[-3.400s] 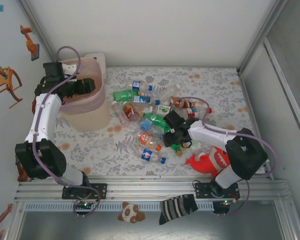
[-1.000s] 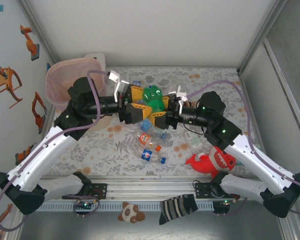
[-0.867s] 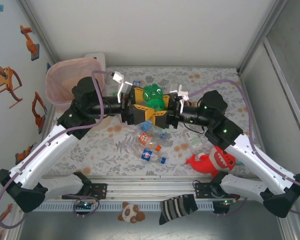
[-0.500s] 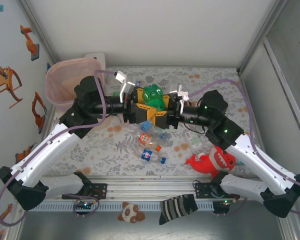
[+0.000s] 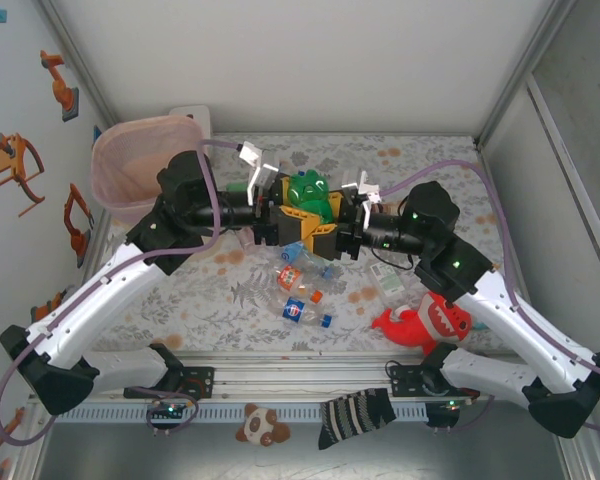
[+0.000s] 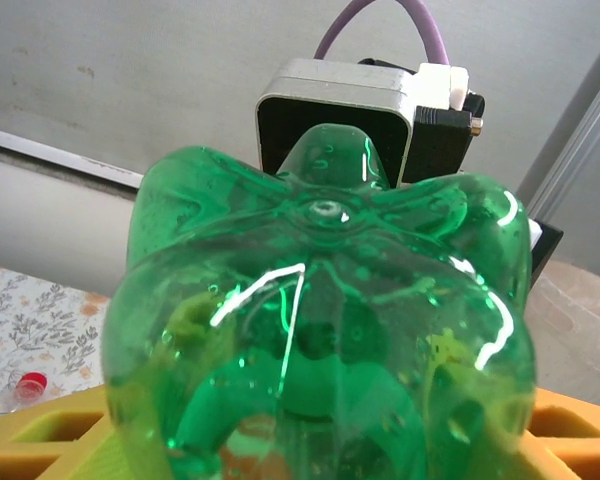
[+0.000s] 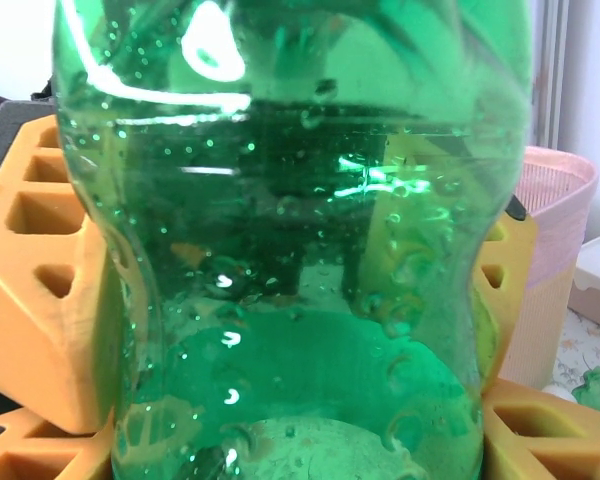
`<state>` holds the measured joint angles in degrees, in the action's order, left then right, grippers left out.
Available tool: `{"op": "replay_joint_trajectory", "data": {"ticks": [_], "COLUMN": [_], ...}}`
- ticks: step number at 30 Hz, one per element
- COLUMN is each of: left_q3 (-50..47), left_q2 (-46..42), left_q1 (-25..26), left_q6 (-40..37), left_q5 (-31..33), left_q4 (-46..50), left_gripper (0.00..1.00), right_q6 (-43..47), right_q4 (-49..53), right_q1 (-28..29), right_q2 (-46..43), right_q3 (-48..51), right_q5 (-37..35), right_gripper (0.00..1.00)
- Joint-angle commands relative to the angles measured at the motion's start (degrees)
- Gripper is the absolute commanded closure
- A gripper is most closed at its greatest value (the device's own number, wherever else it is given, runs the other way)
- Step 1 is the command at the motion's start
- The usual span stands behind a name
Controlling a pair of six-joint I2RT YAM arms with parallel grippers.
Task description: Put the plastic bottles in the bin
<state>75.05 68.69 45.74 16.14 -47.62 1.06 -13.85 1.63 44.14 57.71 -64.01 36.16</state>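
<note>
I need to open my right gripper: the orange fingers of my left gripper are holding both sides of the bottle.
A green plastic bottle (image 5: pixel 308 191) hangs in mid-air above the table's middle, between my two grippers. My right gripper (image 5: pixel 325 230) is shut on it from the right; its yellow fingers (image 7: pixel 540 440) flank the bottle (image 7: pixel 290 230) low in the right wrist view. My left gripper (image 5: pixel 272 213) clasps the same bottle from the left, and its orange fingers (image 7: pixel 35 260) press against the bottle's sides. The bottle's ribbed base (image 6: pixel 325 330) faces the left wrist camera. The pale-pink bin (image 5: pixel 130 170) stands at the far left. Several more bottles (image 5: pixel 302 290) lie on the table below.
A red plush toy (image 5: pixel 427 325) with white teeth lies at the right front. A small white box (image 5: pixel 192 118) sits behind the bin. Both arms are raised and meet over the pile. Walls close in the table at the back and on both sides.
My left arm has moved in toward the right one and its fingers have closed onto the green bottle. The right gripper has kept its hold and moved well up.
</note>
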Motion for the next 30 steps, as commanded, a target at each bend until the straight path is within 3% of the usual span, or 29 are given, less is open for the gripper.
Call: {"op": "replay_joint_trajectory", "data": {"ticks": [1, 14, 30], "left_q3": [2.0, 1.8, 3.5], "left_q2": [0.1, -0.8, -2.8], "left_q1": [0.9, 1.0, -0.6], "left_q6": [-1.1, -3.3, -7.6], "left_q5": [-2.4, -0.9, 4.4], "left_q4": [-1.9, -0.2, 5.8], "left_gripper": [0.37, 0.51, 0.53], "right_q6": [0.7, 0.6, 1.0], "right_q4": [-0.4, 1.1, 9.4], "right_q1": [0.4, 0.4, 0.4], "right_q2": [-0.4, 0.1, -2.6], "right_q3": [-2.5, -2.6, -1.5], "right_q5": [-1.3, -2.6, -6.8], "right_gripper": [0.5, 0.49, 0.19]}}
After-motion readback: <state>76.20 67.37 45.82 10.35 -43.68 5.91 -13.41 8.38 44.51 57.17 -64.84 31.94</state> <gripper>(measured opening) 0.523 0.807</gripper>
